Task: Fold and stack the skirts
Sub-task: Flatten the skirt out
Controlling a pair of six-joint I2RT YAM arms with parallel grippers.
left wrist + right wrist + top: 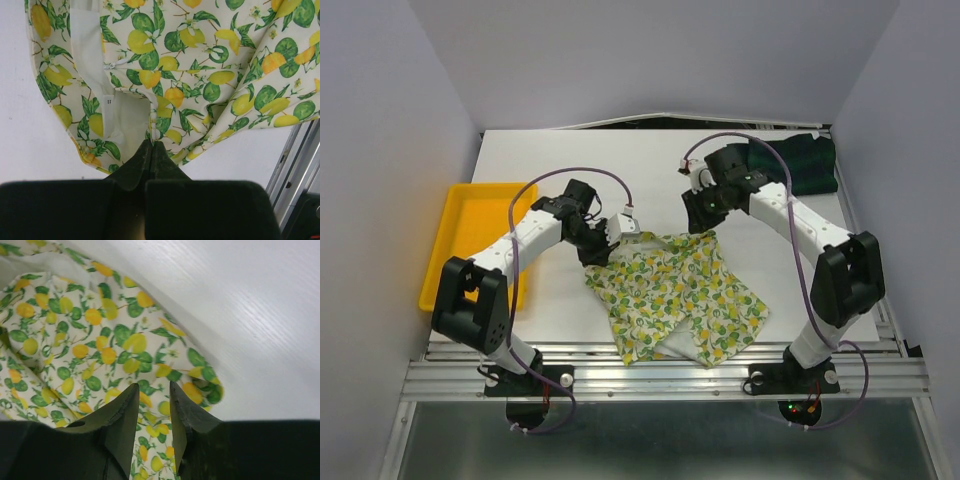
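Observation:
The lemon-print skirt (675, 295) will be spread flat for folding, so my right gripper will next grab it by its far corner (707, 239), opposite where my left gripper holds it.
The lemon-print skirt (675, 295) lies partly folded and rumpled on the white table, near the front edge. My left gripper (618, 238) is shut on the skirt's far left edge by the zip; in the left wrist view (151, 142) the cloth (200, 75) hangs from the closed tips. My right gripper (702, 215) is open over the skirt's far right corner. In the right wrist view (154, 387) the printed cloth (100, 340) shows through the gap between the jaws. The plaid skirt (810, 165) lies bunched at the back right corner.
A yellow tray (438, 250) sits at the table's left edge, beside the left arm. A metal rail (670, 365) runs along the front edge and also shows in the left wrist view (295, 160). Grey walls enclose the table.

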